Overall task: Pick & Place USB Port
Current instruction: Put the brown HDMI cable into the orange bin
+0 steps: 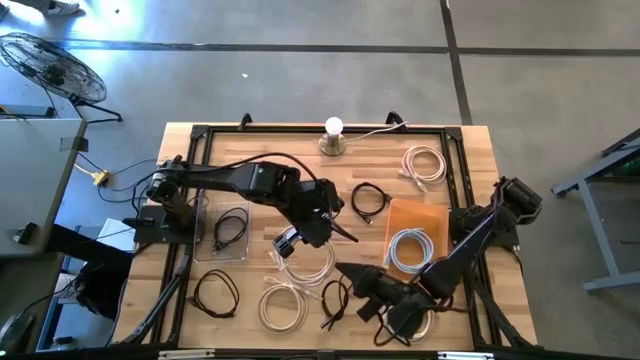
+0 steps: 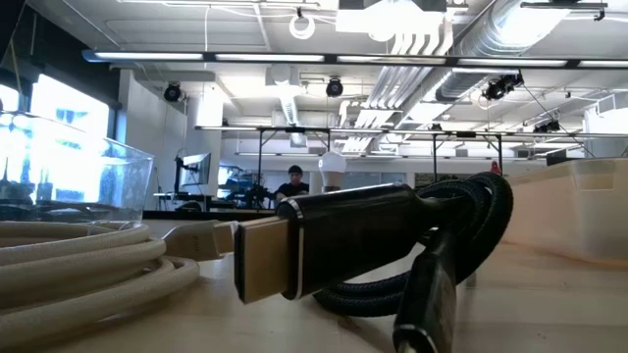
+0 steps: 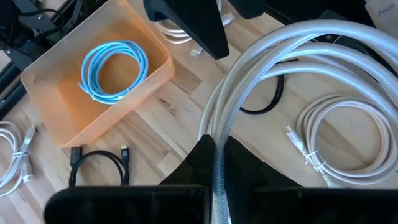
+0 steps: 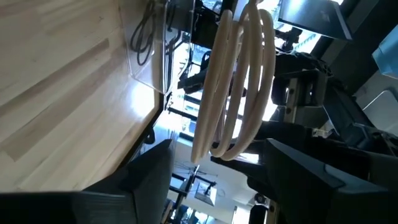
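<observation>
The white braided cable needs to get into the orange tray, so the right gripper should next pick it up by its bunched loops.
My left gripper [image 1: 318,232] is over the middle of the table, shut on a white braided cable coil [image 3: 280,56]. The coil also shows in the right wrist view [image 4: 236,81], hanging in the air. My right gripper [image 1: 350,275] is open and empty, high over the table just near and to the right of the coil; its fingers [image 4: 149,180] frame the coil from a distance. An orange tray [image 1: 415,235] at the right holds a pale coiled cable [image 3: 115,68]. A clear tray [image 1: 225,225] at the left holds a black cable. My left gripper pinches the white coil between its two fingers at one spot on the loop [image 3: 216,146], with several strands bunched together. The fingers come from above, slanting down. The coil hangs from them and appears clear of the table.
Several loose cables lie on the wood: white coils [image 1: 285,305] [image 1: 425,165] and black ones [image 1: 215,295] [image 1: 368,200] [image 1: 335,300]. A lamp bulb [image 1: 333,135] stands at the far edge. A black plug and cable [image 2: 334,245] lies right before the low camera.
</observation>
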Controlling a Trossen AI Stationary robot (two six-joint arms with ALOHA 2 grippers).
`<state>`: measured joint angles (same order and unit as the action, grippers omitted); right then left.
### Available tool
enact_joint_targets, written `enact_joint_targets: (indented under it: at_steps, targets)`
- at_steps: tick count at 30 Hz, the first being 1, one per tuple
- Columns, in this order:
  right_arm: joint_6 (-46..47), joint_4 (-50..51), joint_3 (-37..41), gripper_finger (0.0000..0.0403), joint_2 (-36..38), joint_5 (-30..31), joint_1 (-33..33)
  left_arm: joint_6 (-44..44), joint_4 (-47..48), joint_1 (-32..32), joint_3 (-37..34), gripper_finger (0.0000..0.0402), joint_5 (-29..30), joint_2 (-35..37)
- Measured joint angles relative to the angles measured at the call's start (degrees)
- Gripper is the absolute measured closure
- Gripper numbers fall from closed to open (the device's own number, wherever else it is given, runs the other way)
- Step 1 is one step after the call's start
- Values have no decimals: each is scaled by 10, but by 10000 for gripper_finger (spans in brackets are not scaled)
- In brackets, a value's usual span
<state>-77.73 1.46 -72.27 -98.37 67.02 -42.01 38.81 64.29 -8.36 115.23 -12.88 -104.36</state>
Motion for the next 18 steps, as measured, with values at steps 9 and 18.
enact_joint_targets:
  at_steps: [9,18]
  targets:
    - [-8,-5,0,160,0,-56,17,0,3,0,0,393,0,0]
    - [-23,-30,0,160,0,-90,31,-1,2,0,0,393,2,0]
